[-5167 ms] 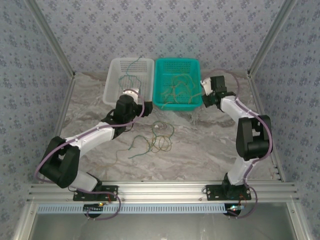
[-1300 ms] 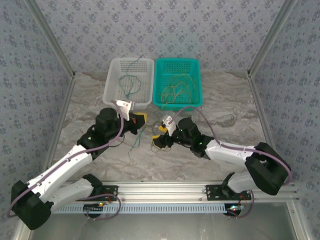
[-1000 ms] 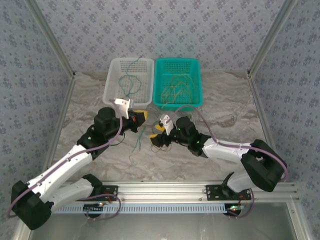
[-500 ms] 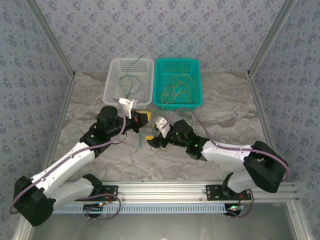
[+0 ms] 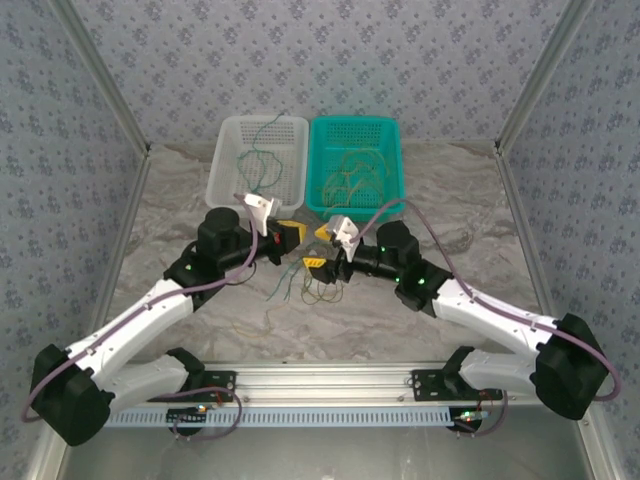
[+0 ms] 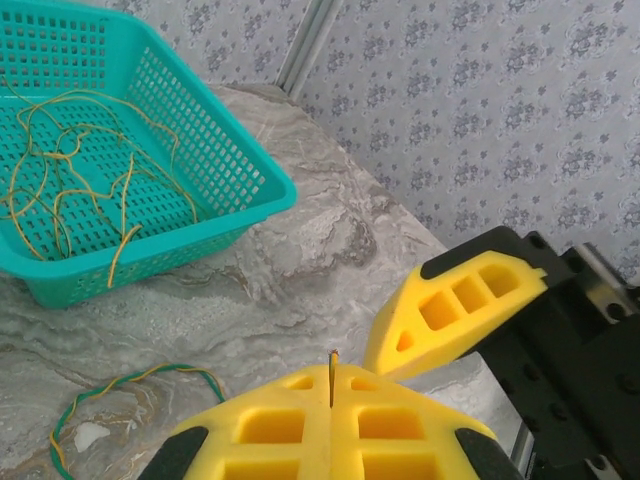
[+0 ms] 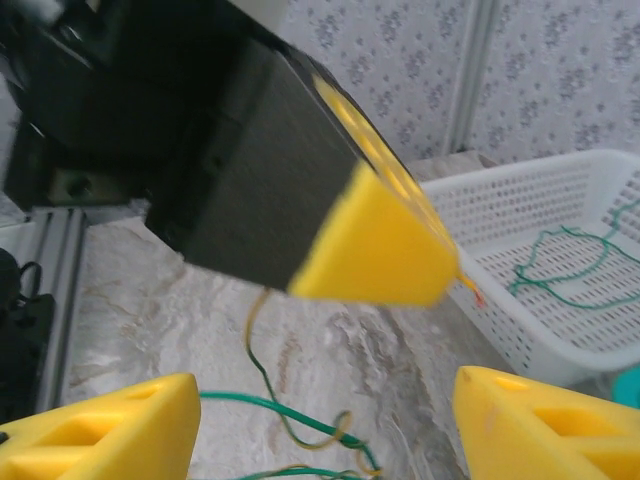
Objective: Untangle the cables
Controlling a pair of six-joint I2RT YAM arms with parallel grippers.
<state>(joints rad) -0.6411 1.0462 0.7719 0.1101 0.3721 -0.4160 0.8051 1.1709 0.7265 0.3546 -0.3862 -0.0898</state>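
Observation:
My right gripper grabs the yellow cable near its held end next, freeing my left gripper to untangle the green cable.
A loose tangle of green and yellow-tan cables lies on the marble table between the arms. My left gripper is shut on one cable end, whose tip pokes out between the pressed yellow pads. That strand hangs from the left gripper down to the tangle. Facing the left gripper, my right gripper stands open just above the tangle with nothing between its fingers. Part of a twisted green-and-yellow cable lies on the table.
At the back stand a white basket holding green cables and a teal basket holding yellow cables. Papered walls and metal posts close in the table.
The right gripper has lifted and shifted toward the middle of the table, ending face to face with the left gripper. The left gripper has edged right, still shut on its cable end.

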